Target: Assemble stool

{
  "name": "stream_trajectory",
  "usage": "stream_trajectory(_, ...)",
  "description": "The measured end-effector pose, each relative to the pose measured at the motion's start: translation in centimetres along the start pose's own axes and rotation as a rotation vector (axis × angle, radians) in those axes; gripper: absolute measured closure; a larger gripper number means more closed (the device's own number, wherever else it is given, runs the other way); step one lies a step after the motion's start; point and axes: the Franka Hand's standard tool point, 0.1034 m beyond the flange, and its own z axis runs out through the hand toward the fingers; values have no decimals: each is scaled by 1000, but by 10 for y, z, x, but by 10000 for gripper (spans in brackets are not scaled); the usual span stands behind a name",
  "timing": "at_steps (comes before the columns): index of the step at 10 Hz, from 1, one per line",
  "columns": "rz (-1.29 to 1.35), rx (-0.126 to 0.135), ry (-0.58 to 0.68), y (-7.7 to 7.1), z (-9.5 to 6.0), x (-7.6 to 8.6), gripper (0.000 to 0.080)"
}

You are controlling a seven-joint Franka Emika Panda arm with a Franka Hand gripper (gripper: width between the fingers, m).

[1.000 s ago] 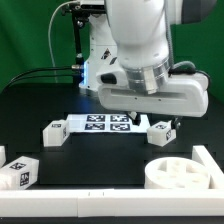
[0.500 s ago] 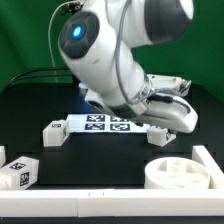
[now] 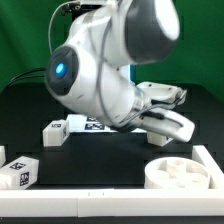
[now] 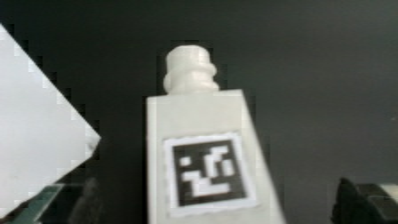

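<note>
I should close and catch the tagged leg (image 4: 214, 175) between my fingers, below its ribbed peg.
A white stool leg (image 4: 199, 150) with a black-and-white tag and a ribbed peg at one end lies on the black table. It sits between the two dark fingertips (image 4: 370, 202) of my gripper (image 4: 210, 206), which is open and not touching it. In the exterior view the gripper (image 3: 160, 126) hangs low beside the marker board's right end, and the hand partly hides that leg. The round dish-like seat (image 3: 181, 173) rests at the front right. Another leg (image 3: 54, 132) lies left of the board, and a third (image 3: 17, 171) at the front left.
The marker board (image 3: 96, 124) lies flat mid-table, half hidden by the arm; a white sheet (image 4: 36, 130) shows beside the leg in the wrist view. A long white border rail (image 3: 90, 207) runs along the front and up the right side (image 3: 207, 160).
The arm has swung and tilted over, bringing the hand down toward the leg at the marker board's right end. The jaws stayed open. Seat and other legs have not moved.
</note>
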Motion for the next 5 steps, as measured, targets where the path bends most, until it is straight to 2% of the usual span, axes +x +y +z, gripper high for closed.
stream_trajectory(3,4,-2,-13,1,2,3,150)
stream_trajectory(4,5,-3,-15,2,3,3,299)
stream_trajectory(5,6,-3,-15,2,3,3,299)
